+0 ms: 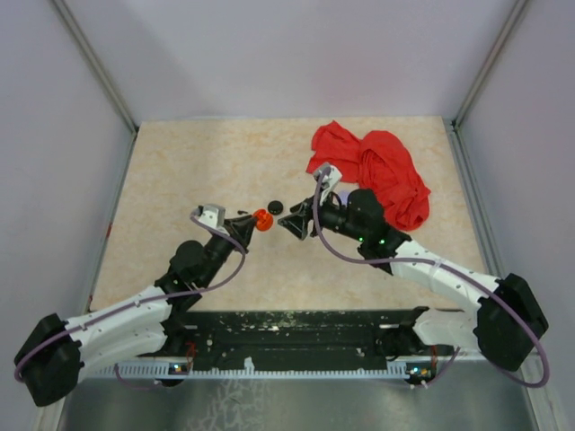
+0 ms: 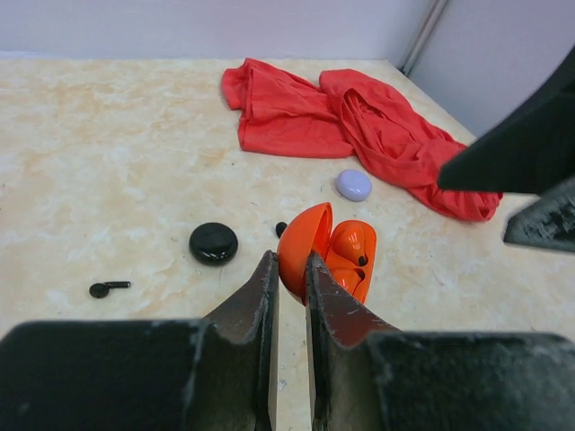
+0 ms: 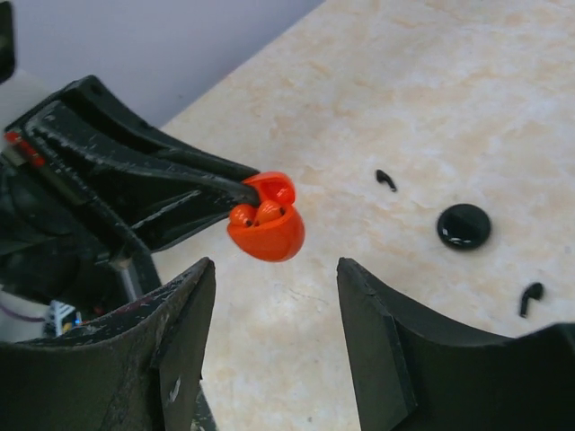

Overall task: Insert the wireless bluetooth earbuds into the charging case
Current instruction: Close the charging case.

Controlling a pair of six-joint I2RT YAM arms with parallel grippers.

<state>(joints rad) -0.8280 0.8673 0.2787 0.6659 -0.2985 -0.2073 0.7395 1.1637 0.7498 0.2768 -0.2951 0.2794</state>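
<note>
The case's lid needs to stay free to close, so my right gripper should next grab the orange-red case point(image 2: 310, 247) by the base that holds the moulded shapes.
My left gripper point(image 1: 254, 221) point(image 2: 289, 260) is shut on the lid edge of an open orange-red clamshell case point(image 2: 310, 247) point(image 3: 268, 235) and holds it above the table. Two orange moulded shapes with black dots sit inside the case. The charging case, a round black puck point(image 2: 213, 242) point(image 3: 464, 226) point(image 1: 276, 206), lies closed on the table. Two tiny black earbuds lie loose: one point(image 2: 108, 288) point(image 3: 530, 296) left of the puck, one point(image 2: 281, 228) point(image 3: 385, 180) beside it. My right gripper point(image 1: 293, 223) point(image 3: 274, 265) is open and empty, facing the orange-red case from close by.
A crumpled red cloth point(image 1: 377, 171) point(image 2: 359, 126) lies at the back right. A lavender disc point(image 2: 354, 184) rests at its near edge. Grey walls enclose the beige tabletop point(image 1: 180, 180) on three sides.
</note>
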